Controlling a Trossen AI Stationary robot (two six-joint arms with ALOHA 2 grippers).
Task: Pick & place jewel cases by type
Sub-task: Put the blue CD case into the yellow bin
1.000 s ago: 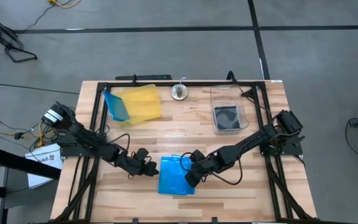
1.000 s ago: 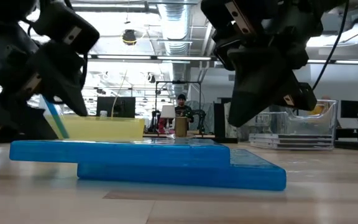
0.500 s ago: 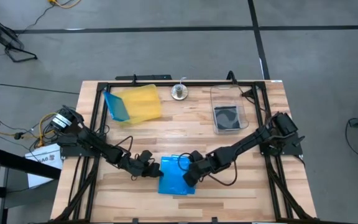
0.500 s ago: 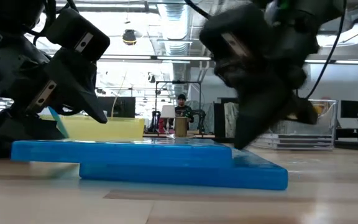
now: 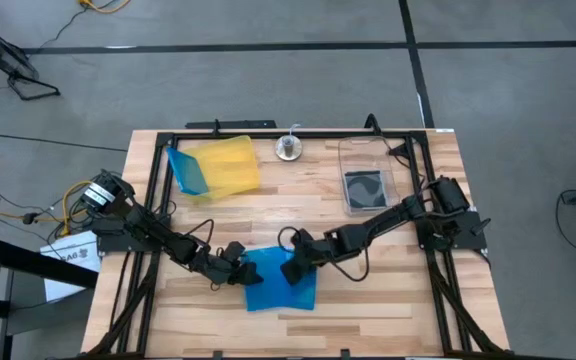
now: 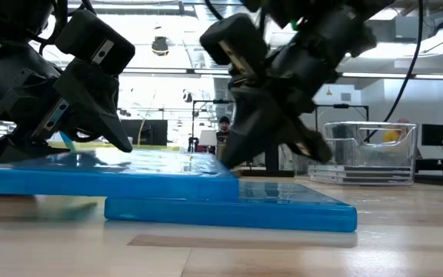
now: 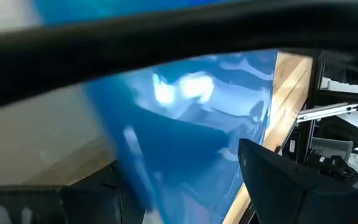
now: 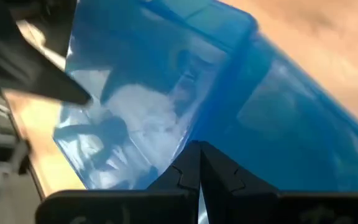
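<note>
The top blue case needs to be sorted into the yellow tray [image 5: 228, 165], so my left gripper should grab the top blue case by its edge next.
Two translucent blue jewel cases lie stacked near the table's near edge. The top case [image 5: 260, 278] [image 6: 106, 173] overhangs the bottom case [image 5: 303, 297] [image 6: 283, 214] toward the left and rests on it. My right gripper [image 5: 294, 268] [image 8: 197, 152] is shut at the top case's right edge. My left gripper [image 5: 234, 262] is open at the top case's left end, and in the left wrist view the blue case [image 7: 191, 124] lies between its fingers. My right gripper has its shut fingertips [image 6: 233, 158] against the top case's right edge [image 8: 213, 112]. It comes slanting down from the table's right. The case lies flat, its right part on the bottom case. My left gripper: I cannot tell whether its fingers [image 6: 118, 138] touch the top case.
A yellow tray [image 5: 223, 165] at the far left holds another blue case [image 5: 188, 172], leaning on its side. A clear tub [image 5: 368, 175] at the far right holds a black-inside case [image 5: 365, 190]. A small metal object [image 5: 288, 148] stands at the far edge. A black frame borders the table.
My right gripper has moved toward the table's left and down, and its shut fingers have slid the top case leftward over the bottom one, turning it slightly. The bottom case has stayed in place. My left gripper has moved a little toward the cases.
</note>
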